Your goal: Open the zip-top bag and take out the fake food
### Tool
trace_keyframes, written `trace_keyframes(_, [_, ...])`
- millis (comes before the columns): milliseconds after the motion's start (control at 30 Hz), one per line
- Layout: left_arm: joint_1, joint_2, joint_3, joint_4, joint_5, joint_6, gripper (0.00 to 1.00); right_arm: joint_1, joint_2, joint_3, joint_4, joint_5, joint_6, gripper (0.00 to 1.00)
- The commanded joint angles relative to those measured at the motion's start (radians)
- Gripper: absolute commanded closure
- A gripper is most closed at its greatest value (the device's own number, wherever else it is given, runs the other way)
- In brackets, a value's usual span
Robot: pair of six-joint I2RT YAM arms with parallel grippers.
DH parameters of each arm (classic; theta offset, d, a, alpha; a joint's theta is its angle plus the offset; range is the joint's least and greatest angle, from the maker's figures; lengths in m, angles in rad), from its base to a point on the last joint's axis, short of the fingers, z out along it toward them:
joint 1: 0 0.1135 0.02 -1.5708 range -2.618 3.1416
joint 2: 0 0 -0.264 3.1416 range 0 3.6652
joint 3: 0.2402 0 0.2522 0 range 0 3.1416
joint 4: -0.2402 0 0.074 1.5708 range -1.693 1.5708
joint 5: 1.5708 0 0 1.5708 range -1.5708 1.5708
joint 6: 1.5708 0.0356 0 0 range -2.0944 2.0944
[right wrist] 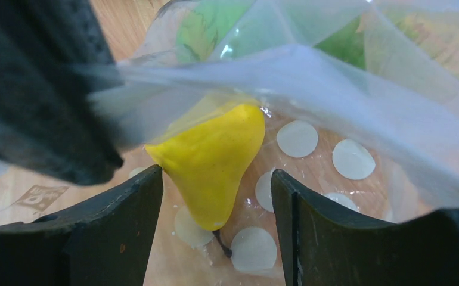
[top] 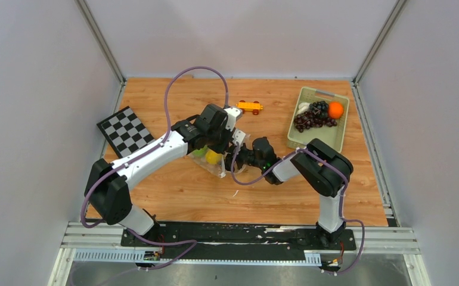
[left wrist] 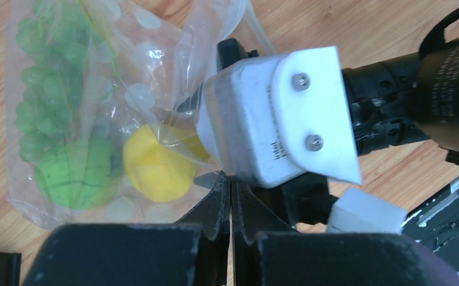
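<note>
My right gripper is to grab the yellow pear-shaped piece [right wrist: 215, 152] by its narrow stem end [right wrist: 211, 202] next, to take it out of the bag.
The clear dotted zip-top bag [top: 220, 168] lies at the table's middle, and it also shows in the left wrist view [left wrist: 149, 65]. My left gripper [top: 227, 143] is shut on the bag's upper film, fingers pressed together [left wrist: 231, 187], and holds it lifted. My right gripper [right wrist: 216, 179] is open inside the bag's mouth, with a finger on each side of a yellow pear-shaped piece [right wrist: 215, 152]. That piece also shows in the top view [top: 213, 157] and the left wrist view [left wrist: 152, 167]. A green grape bunch [left wrist: 39, 77] and a green round piece [left wrist: 75, 176] lie deeper in the bag.
A pale green tray [top: 340, 140] at the back right holds an orange ball [top: 335, 110], dark grapes [top: 312, 118] and a white mushroom [top: 303, 108]. An orange-yellow toy car [top: 249, 106] sits behind the bag. A checkerboard [top: 124, 130] lies at the left.
</note>
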Motion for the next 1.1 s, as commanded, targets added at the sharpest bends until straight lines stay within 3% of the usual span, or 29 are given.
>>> trace_keyframes(0, [0.004,0.005,0.046,0.007,0.024,-0.017,1.0,0.019,0.073,0.045,0.118,-0.019,-0.023,0.33])
trace_keyframes(300, [0.004,0.019,0.052,-0.002,0.028,-0.018,1.0,0.029,0.142,0.045,0.147,0.044,-0.007,0.39])
trace_keyframes(500, [0.005,0.024,0.054,-0.007,0.016,-0.015,1.0,0.028,0.02,-0.013,0.131,0.047,0.018,0.59])
trace_keyframes(633, [0.005,0.031,0.055,-0.01,0.017,-0.018,1.0,0.029,-0.08,-0.015,0.003,0.033,0.022,0.68])
trace_keyframes(1067, [0.005,0.04,0.062,-0.025,-0.017,-0.011,1.0,0.029,-0.337,0.064,-0.546,0.089,0.004,0.76])
